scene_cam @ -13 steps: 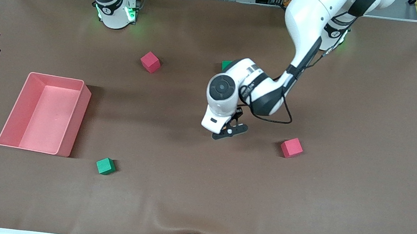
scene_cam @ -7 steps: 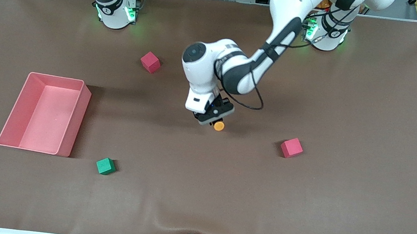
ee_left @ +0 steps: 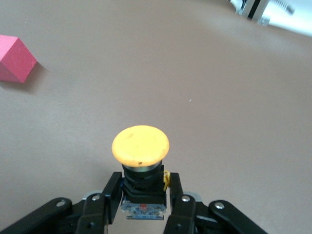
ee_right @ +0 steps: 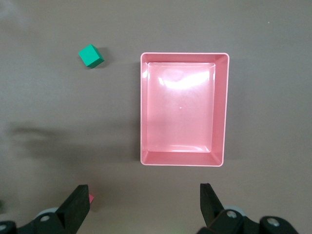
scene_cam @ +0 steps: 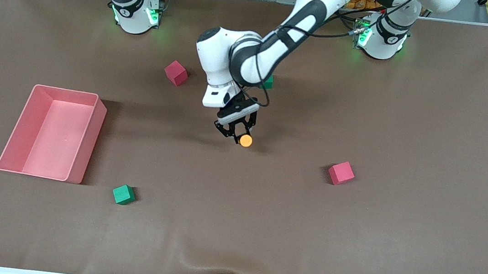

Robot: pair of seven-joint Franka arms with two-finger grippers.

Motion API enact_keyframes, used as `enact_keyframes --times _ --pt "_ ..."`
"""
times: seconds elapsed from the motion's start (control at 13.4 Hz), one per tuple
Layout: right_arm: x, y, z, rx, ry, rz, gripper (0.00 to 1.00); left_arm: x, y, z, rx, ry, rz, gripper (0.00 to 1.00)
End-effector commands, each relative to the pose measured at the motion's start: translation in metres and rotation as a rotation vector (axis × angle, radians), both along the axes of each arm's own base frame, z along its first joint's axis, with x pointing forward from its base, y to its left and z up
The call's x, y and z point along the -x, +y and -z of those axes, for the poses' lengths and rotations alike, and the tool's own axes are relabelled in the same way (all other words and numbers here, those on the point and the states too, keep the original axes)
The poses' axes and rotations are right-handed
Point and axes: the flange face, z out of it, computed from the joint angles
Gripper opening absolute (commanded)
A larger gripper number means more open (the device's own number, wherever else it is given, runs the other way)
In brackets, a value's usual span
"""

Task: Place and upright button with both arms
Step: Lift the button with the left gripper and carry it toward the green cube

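The button's body hangs tilted above the tabletop, its orange cap (scene_cam: 245, 140) (ee_left: 141, 146) facing sideways. The button should come upright in my left gripper next, as I lower it about 12 cm and move it about 8 cm back toward my base, before the gripper opens.
The button (scene_cam: 246, 141) has a round orange cap and a black boxy body. My left gripper (scene_cam: 235, 131) is shut on that body and holds it low over the middle of the table. In the left wrist view the cap (ee_left: 140, 145) points away from the gripper (ee_left: 143, 200), and the fingers (ee_left: 111, 195) press both sides of the body. The left arm reaches in from its base (scene_cam: 381, 38). My right gripper (ee_right: 144, 204) hangs open and empty, high over the table and looking down on it. The right arm's base (scene_cam: 134, 12) shows in the front view, and its hand is partly in sight at the left edge there.
A pink bin (scene_cam: 65, 90) (ee_right: 184, 55) sits toward the right arm's end. One red cube (scene_cam: 341, 173) (ee_left: 14, 61) lies toward the left arm's end, another (scene_cam: 176, 72) near the right arm's base. A green cube (scene_cam: 123, 194) (ee_right: 90, 56) lies nearer the front camera than the bin. Another green cube (scene_cam: 268, 83) is half hidden under the left arm.
The left arm has swung toward the right arm's end with the button, and its gripper has turned so the orange cap shows. The right gripper has stayed open.
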Motion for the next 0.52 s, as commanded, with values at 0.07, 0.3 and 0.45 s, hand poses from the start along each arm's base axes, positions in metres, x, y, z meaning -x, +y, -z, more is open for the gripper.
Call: enact_keyframes --times 0.07,0.3,0.45 --pt "0.005 0.006 -0.009 -0.009 -0.003 0.0 1.0 0.02 -0.017 0.019 0.028 -0.192 -0.02 0.15" --pt "0.005 0.004 -0.009 -0.011 -0.002 0.006 1.0 0.046 -0.015 0.067 -0.127 -0.314 0.02 0.15" --pt "0.006 0.001 -0.007 -0.012 0.004 0.014 1.0 0.068 -0.019 0.096 -0.187 -0.378 0.056 0.15"
